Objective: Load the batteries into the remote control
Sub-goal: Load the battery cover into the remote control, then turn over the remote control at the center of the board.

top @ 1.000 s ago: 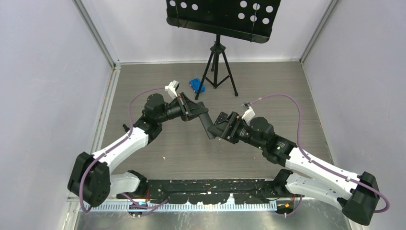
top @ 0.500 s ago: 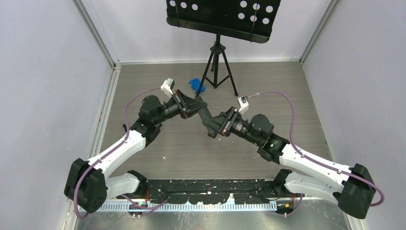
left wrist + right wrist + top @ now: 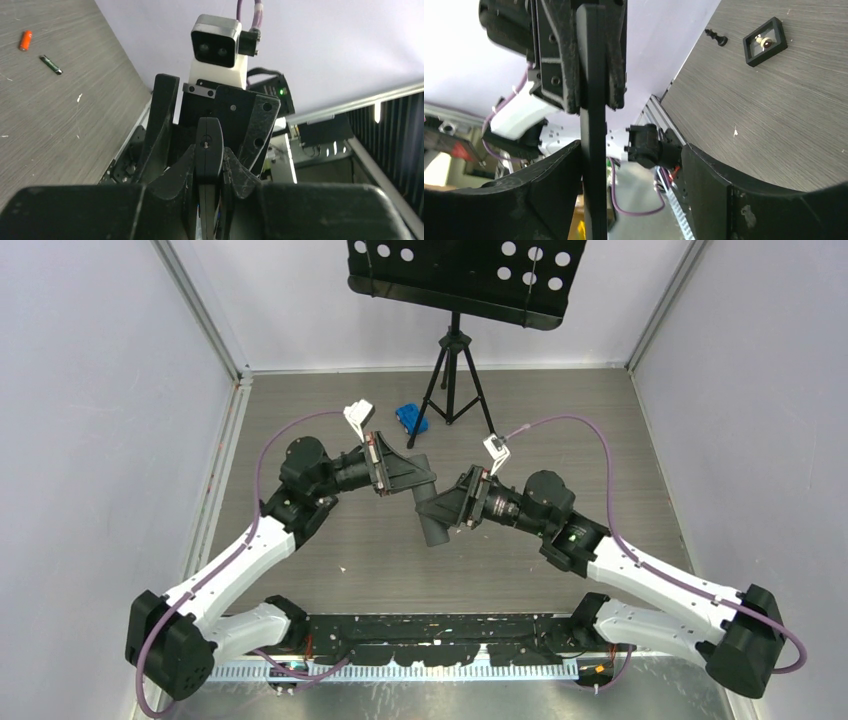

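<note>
My left gripper is to hand over the remote control. My right gripper should next grab it by its battery end to take it over.
The remote control is a slim black bar held in the air over the middle of the floor. My left gripper is shut on its upper end; in the left wrist view the remote shows end-on between the fingers. My right gripper is open around the remote's lower part; in the right wrist view the remote lies against one finger and the other finger stands well apart. An orange battery and a dark greenish battery lie on the floor. The other batteries are out of view.
A black music stand on a tripod stands at the back, with a blue object beside its legs. A small black square frame and a small black piece lie on the floor. Grey walls close in both sides.
Both wrists have rotated and risen. The remote has swung from a slant to nearly upright, its free end pointing toward the near edge.
</note>
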Available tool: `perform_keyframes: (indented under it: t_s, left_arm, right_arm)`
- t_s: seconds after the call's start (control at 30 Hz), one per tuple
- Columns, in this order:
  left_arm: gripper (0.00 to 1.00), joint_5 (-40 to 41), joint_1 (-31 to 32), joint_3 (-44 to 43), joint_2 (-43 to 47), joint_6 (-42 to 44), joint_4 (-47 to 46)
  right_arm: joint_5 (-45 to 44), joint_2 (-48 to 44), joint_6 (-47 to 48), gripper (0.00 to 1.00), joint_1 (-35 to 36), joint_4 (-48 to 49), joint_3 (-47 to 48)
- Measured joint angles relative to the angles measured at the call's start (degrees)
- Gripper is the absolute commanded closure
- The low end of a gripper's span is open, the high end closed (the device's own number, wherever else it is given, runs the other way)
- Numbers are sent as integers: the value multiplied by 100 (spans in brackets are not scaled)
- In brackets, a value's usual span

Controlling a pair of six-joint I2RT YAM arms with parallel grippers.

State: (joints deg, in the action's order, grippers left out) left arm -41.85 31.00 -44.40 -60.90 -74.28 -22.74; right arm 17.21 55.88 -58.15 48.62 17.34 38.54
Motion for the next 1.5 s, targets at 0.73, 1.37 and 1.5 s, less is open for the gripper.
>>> perform_keyframes:
  t_s: [0.73,1.37,1.5]
  left_arm:
    - [47,-846,-76,-271,-105,855,474]
    - [0,2721,-114,-905,-37,3585,4881]
    - [0,2885,-114,-901,-7,3816,4935]
  right_arm:
    - [1327,317,756,99,-28,-623,551]
    - [-3353,1908,1657,100,-1681,-4811,1912]
    - [-3932,3268,1888,100,-2295,-5241,2457]
